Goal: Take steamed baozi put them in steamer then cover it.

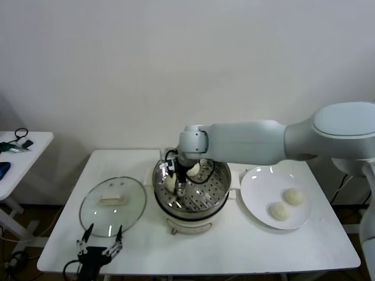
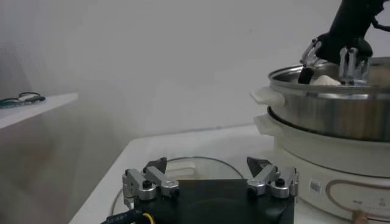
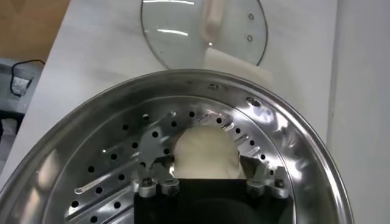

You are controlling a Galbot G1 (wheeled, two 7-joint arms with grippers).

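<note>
The right gripper grabs a baozi from the white plate by its rounded sides next, to fill the steamer (image 1: 220, 193) for cooking.
The steamer (image 1: 220, 193) stands mid-table, a shiny pot with a perforated tray (image 3: 122, 158). My right gripper (image 1: 174, 178) reaches down into it. Its jaws (image 3: 204, 163) are open on either side of a cream baozi (image 3: 204, 152) that rests on the tray. A second baozi (image 1: 193, 170) lies farther back in the steamer. Two more baozi (image 1: 294, 196) (image 1: 279, 211) sit on the white plate (image 1: 258, 181) to the right. The glass cover (image 1: 112, 199) lies flat on the table left of the steamer. My left gripper (image 1: 99, 239) hangs open and empty at the table's front edge, just before the cover (image 2: 195, 167).
A small white side table (image 1: 23, 153) with dark cables and tools stands at the far left, apart from the worktable. The wall runs close behind the steamer. The steamer's cream base and side handle (image 2: 268, 97) jut out toward the cover.
</note>
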